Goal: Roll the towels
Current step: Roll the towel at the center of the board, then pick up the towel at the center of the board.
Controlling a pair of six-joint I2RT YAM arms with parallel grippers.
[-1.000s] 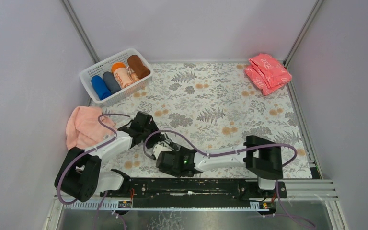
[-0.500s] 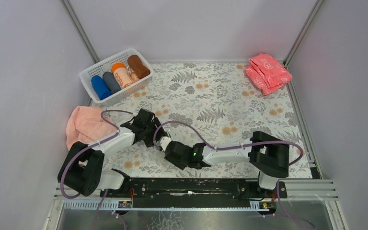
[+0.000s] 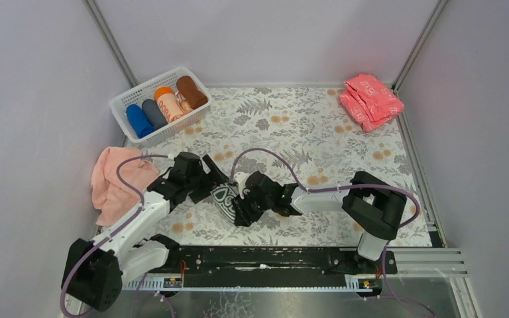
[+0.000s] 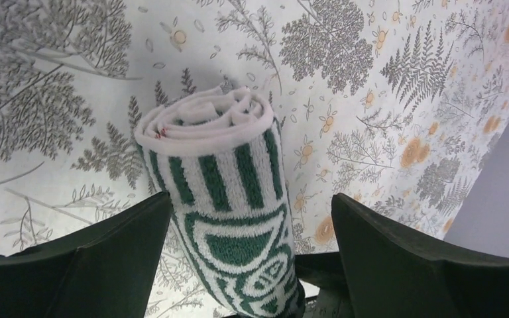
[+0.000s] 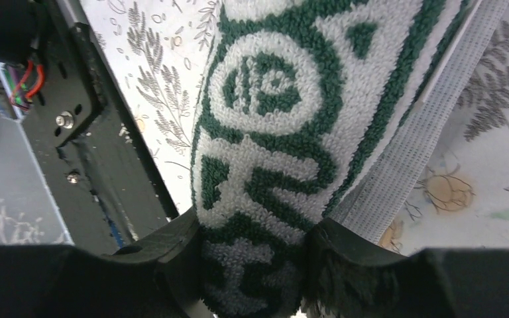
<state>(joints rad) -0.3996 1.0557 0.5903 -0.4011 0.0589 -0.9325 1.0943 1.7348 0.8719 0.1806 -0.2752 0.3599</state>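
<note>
The left gripper grabs the rolled green-and-white towel (image 3: 226,199) across its striped sides next, to lay it, still rolled, alongside the other rolled towels in the basket.
A rolled green-and-white striped towel (image 3: 226,199) with white lettering sits near the table's front middle. My right gripper (image 5: 255,232) is shut on one end of the roll (image 5: 272,119). My left gripper (image 4: 250,199) is open, its fingers either side of the roll (image 4: 219,172) with a gap on the right side. In the top view the left gripper (image 3: 209,182) and right gripper (image 3: 242,204) meet at the roll. A pale pink towel (image 3: 113,177) lies crumpled at the left edge. A rust-brown rolled towel (image 3: 192,91) lies in the basket.
A white basket (image 3: 124,103) at the back left holds several rolled towels. A stack of folded red-pink towels (image 3: 371,99) lies at the back right corner. The black base rail (image 3: 265,258) runs along the near edge. Grey walls enclose the floral mat (image 3: 305,139).
My left gripper has opened off the roll. The right gripper shut on the roll's end and moved up and right, bringing the striped roll into view.
</note>
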